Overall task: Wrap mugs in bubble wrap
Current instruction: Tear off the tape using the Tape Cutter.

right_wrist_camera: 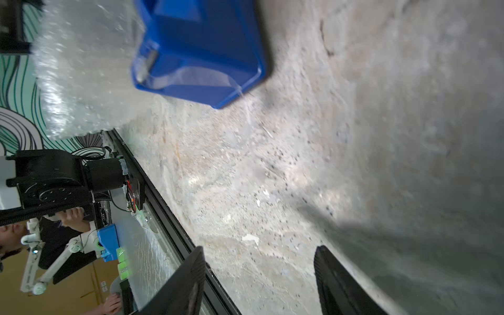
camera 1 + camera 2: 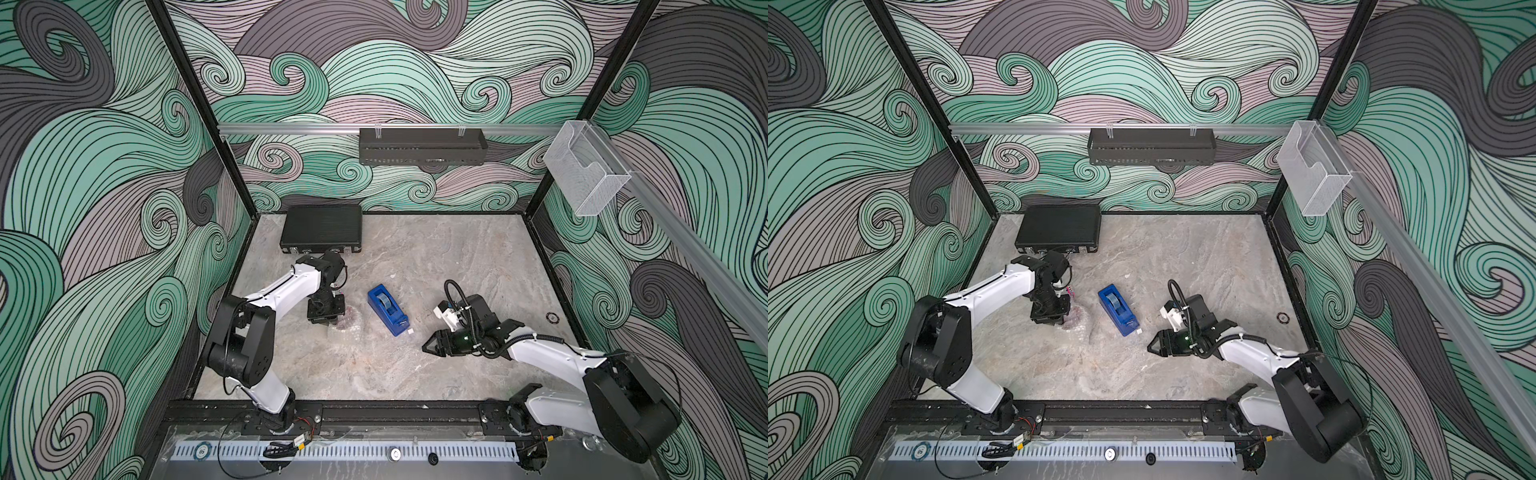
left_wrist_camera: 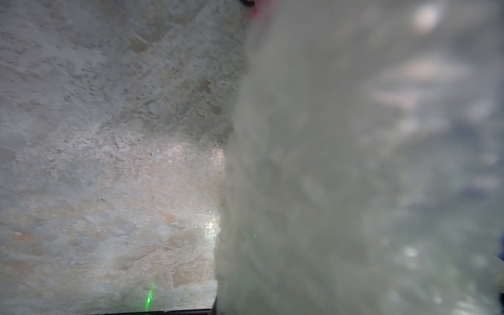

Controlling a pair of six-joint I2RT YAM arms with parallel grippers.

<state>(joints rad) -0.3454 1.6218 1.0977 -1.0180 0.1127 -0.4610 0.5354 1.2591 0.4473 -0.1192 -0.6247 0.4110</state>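
Observation:
My right gripper pinches the loose end of the piece of tape at the blue dispenser's front next, to seal the bubble wrap (image 2: 353,328).
The bubble wrap (image 2: 353,328) lies bunched on the marble table, left of centre in both top views. A faint reddish tint (image 2: 1077,316) shows through it; the mug itself I cannot make out. My left gripper (image 2: 326,321) points straight down onto the bundle's left side, its fingers hidden. In the left wrist view the blurred wrap (image 3: 354,163) rises right against the camera. My right gripper (image 2: 428,347) hovers low to the right and points left. Its fingers (image 1: 191,272) stand well apart over bare table. The wrap (image 1: 81,68) shows far off in that view.
A blue tape dispenser (image 2: 387,309) sits between the two grippers, with a strip of tape hanging off its front (image 1: 201,49). A black case (image 2: 321,228) lies at the back left. A black basket (image 2: 422,145) and a clear holder (image 2: 582,174) hang on the rails.

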